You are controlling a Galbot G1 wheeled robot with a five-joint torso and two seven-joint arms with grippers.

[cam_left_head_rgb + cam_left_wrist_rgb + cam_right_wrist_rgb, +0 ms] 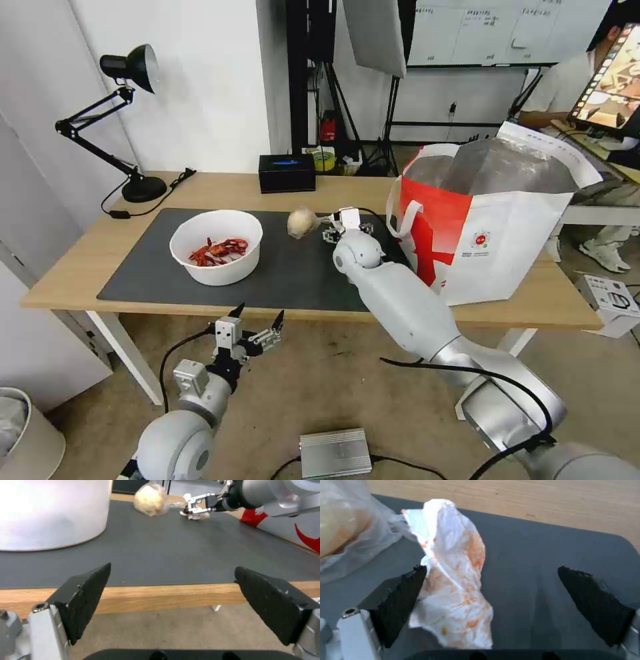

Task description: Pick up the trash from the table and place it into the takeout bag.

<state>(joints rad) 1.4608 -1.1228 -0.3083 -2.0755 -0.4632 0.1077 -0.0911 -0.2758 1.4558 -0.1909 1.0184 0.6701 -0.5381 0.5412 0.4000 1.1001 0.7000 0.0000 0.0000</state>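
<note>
My right gripper grabs the orange-stained tissue wad by its crumpled middle next, to put it into the takeout bag (493, 227).
The white bowl (217, 247) of red crayfish shells sits on the left part of the dark mat (293, 277). Right of it lies the beige ball (302, 222) in clear wrap. My right gripper (343, 228) is down at the mat just right of the ball, open. The orange-stained white tissue wad (453, 585) lies between its fingers, against one pad (403, 600). The red-and-white takeout bag (493, 227) stands open at the table's right end. My left gripper (257, 325) hangs open and holding nothing just in front of the table's (80, 267) front edge, facing the mat.
A black box (287, 172) with a blue top stands at the table's back edge, and a black desk lamp (137, 127) at the back left. A grey metal unit (335, 453) lies on the floor in front. A bin (27, 433) stands at the lower left.
</note>
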